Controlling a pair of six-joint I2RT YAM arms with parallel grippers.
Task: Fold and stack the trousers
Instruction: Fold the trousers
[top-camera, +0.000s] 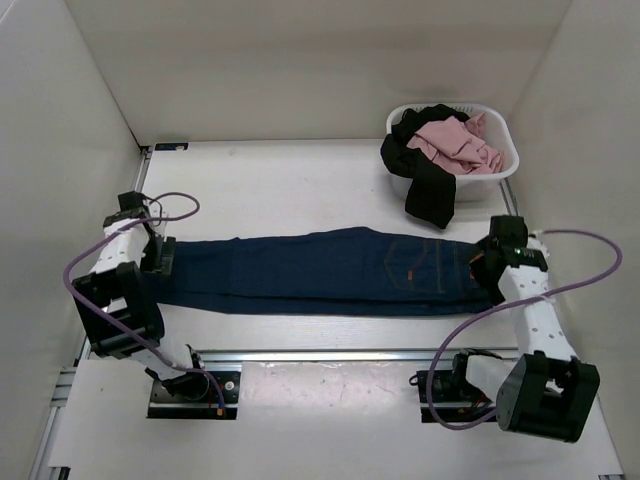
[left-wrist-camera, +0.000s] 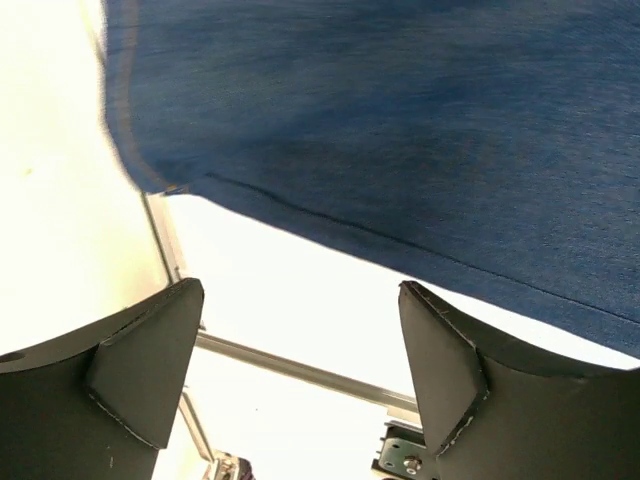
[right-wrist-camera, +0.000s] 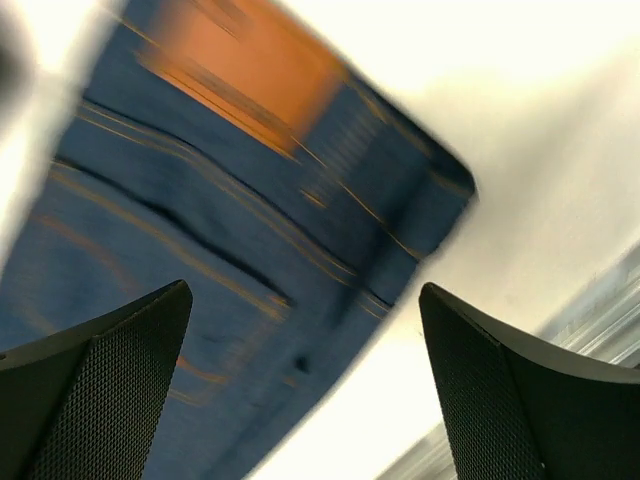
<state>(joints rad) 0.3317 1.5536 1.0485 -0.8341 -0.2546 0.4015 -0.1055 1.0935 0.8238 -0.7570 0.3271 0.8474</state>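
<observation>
The right gripper picks up the trousers (top-camera: 320, 270) next by the waistband corner beside the tan patch, to fold the waist over toward the legs.
The dark navy trousers (top-camera: 320, 270) lie flat across the middle of the table, folded lengthwise, with the leg ends at the left and the waist at the right. My left gripper (top-camera: 160, 255) hovers at the leg ends. In the left wrist view its jaws (left-wrist-camera: 300, 370) stand open with only table between them, and the denim (left-wrist-camera: 400, 130) lies just beyond. My right gripper (top-camera: 487, 262) is at the waist end. It is open (right-wrist-camera: 305, 380) above the waistband corner (right-wrist-camera: 180, 250) and holds nothing. The tan patch (right-wrist-camera: 240, 60) and orange stitching show, blurred.
A white laundry basket (top-camera: 505, 165) stands at the back right, holding pink clothing (top-camera: 455, 145) and a black garment (top-camera: 430, 190) that hangs over its front rim. A metal rail (top-camera: 330, 353) runs along the near table edge. White walls enclose the sides.
</observation>
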